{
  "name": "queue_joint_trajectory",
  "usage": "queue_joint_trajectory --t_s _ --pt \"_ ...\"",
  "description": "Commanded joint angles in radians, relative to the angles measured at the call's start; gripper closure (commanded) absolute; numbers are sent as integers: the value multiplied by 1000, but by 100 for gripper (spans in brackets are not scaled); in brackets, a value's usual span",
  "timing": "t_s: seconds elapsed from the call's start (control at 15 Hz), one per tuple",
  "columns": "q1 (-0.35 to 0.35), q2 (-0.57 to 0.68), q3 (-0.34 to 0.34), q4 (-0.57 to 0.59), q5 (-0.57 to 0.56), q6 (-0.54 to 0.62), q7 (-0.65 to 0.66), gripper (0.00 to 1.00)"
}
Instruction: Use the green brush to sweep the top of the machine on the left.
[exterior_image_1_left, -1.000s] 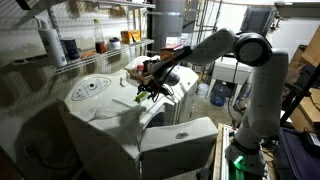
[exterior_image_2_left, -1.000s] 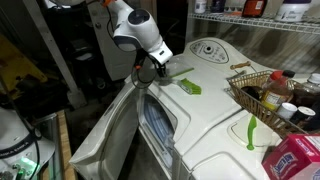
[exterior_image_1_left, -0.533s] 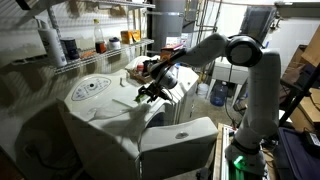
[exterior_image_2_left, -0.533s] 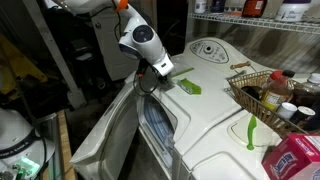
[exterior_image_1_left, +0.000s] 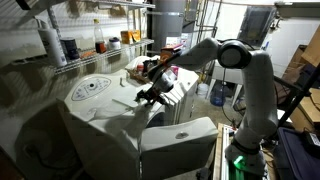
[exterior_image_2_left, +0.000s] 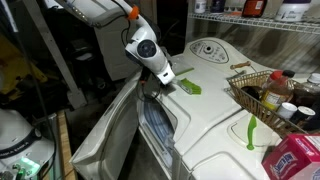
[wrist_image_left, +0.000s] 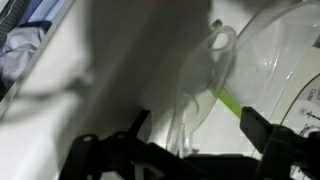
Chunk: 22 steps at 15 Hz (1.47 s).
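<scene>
The brush (exterior_image_2_left: 190, 88) has to sweep the machine's top with its far end, so I will next grab it with my gripper by the narrow end of its translucent part. That keeps the far end of the brush free.
The green brush (exterior_image_2_left: 190, 88) lies flat on the broad white top of the machine (exterior_image_2_left: 222, 72), near its front edge; the circular dial marking sits further back. In the wrist view a strip of the brush (wrist_image_left: 228, 100) shows between the two dark fingers, next to a translucent part. My gripper (exterior_image_2_left: 163, 86) is open and empty, low over the machine's edge, just beside the brush. In an exterior view the gripper (exterior_image_1_left: 148, 97) is at the right edge of the machine (exterior_image_1_left: 95, 100); the brush is hidden there.
A wire basket (exterior_image_2_left: 262, 92) with bottles stands on the machine top beyond the brush. A long thin green item (exterior_image_2_left: 250, 130) and a pink box (exterior_image_2_left: 295, 160) lie nearer. A white unit with a rounded front opening (exterior_image_2_left: 160, 125) is below the gripper. Shelves (exterior_image_1_left: 100, 45) stand behind.
The arm has moved forward and down toward the green brush. The gripper stays open. The brush has not moved.
</scene>
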Motion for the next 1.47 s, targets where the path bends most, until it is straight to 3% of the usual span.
queue_joint_trajectory --t_s 0.0,0.27,0.47,0.53,0.6,0.73,0.93,1.13,1.27,1.4 --pt "-16 50 17 57 72 -10 -71 32" --pt "-11 64 20 79 84 -19 -88 62" --pt "-9 70 26 92 82 -26 -91 65" --pt "-10 71 28 95 80 -26 -93 73" --pt "-12 70 32 99 86 -27 -100 88" --pt "-16 63 39 101 101 -28 -117 98" --pt "-17 28 45 74 106 -42 -121 97" --pt "3 -27 29 9 17 -55 -62 97" --pt "32 -77 8 -53 -121 -73 29 97" --pt "150 -155 -106 -155 -299 -93 195 97"
